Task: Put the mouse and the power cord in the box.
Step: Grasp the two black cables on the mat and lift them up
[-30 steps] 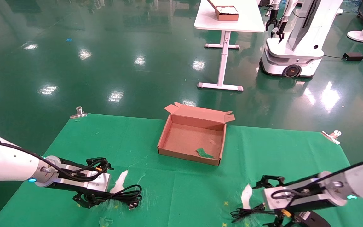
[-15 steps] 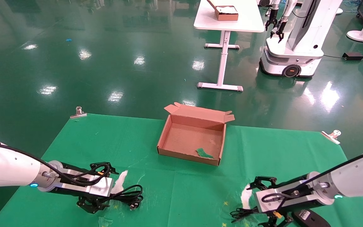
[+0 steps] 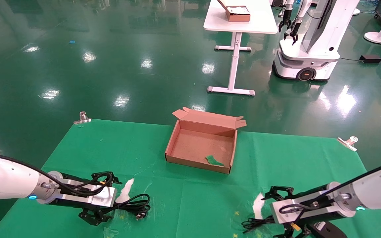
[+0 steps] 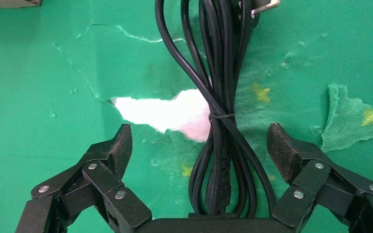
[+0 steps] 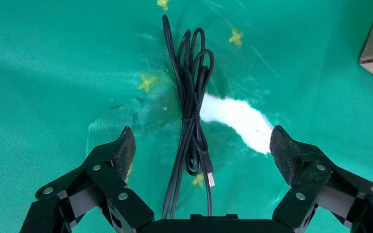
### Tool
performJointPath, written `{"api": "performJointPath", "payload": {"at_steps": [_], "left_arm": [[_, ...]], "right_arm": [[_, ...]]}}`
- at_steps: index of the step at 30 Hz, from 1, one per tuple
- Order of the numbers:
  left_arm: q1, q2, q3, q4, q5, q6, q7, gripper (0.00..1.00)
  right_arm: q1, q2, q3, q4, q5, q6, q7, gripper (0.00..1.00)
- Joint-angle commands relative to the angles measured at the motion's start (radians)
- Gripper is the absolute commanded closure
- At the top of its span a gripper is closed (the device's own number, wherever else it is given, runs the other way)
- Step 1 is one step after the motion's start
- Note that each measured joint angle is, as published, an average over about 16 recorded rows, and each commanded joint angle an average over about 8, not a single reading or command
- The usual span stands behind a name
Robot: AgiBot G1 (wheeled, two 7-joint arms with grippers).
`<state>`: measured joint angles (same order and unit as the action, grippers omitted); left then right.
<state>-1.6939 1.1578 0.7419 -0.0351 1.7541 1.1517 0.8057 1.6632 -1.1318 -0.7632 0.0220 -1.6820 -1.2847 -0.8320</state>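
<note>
The cord's loose loops spread out toward the ends and gather tight in the middle, so my left gripper will next pinch the cord by its tied middle [image 3: 119, 206] [image 4: 222, 117].
The power cord [image 3: 134, 203] lies coiled on the green cloth at the front left, its plug toward the table's front. My left gripper [image 3: 114, 199] is open, and the cord's near loops [image 4: 218, 121] lie between its spread fingers [image 4: 119, 145]. At the front right, the mouse [image 3: 326, 229] lies partly hidden under my right arm. Its thin bundled cable [image 3: 258, 223] stretches left from it. My right gripper [image 3: 270, 215] stands open over that cable [image 5: 189, 111], with nothing held. The box [image 3: 197, 164] sits open mid-table with its lid folded back.
A green scrap [image 3: 214, 161] lies inside the box. White tears [image 3: 126, 191] [image 3: 258, 205] show through the cloth near both grippers. Metal clips [image 3: 82, 118] [image 3: 348, 142] pin the far corners. Beyond stand a white table [image 3: 240, 24] and another robot [image 3: 309, 43].
Both grippers have sunk slightly toward the cloth. The right one shifted a little left over the mouse cable. Both stay open, and the cord and the mouse have not moved.
</note>
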Motion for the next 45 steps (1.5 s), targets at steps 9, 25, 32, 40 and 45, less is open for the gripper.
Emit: {"api": "performJointPath", "payload": {"at_steps": [9, 25, 32, 40, 45], "left_arm": [[-0.001, 0.0, -0.002, 0.003, -0.002, -0.001, 0.001, 1.0], [0.0, -0.001, -0.001, -0.002, -0.001, 0.001, 0.0, 1.0], [0.001, -0.001, 0.0, -0.003, -0.001, 0.001, 0.0, 1.0], [0.001, -0.001, 0.0, -0.004, 0.0, 0.001, -0.001, 1.0], [-0.01, -0.009, -0.007, -0.002, -0.011, 0.03, -0.005, 1.0]], "right_arm": [[0.0, 0.001, 0.0, -0.002, 0.0, 0.002, -0.003, 1.0], [-0.001, 0.002, 0.001, 0.003, 0.001, -0.001, -0.001, 1.0], [-0.001, 0.002, 0.001, 0.003, 0.001, -0.001, 0.0, 1.0], [-0.002, 0.002, 0.001, 0.004, 0.002, -0.001, 0.0, 1.0], [0.009, 0.016, 0.014, 0.005, 0.02, -0.011, -0.001, 1.0]]}}
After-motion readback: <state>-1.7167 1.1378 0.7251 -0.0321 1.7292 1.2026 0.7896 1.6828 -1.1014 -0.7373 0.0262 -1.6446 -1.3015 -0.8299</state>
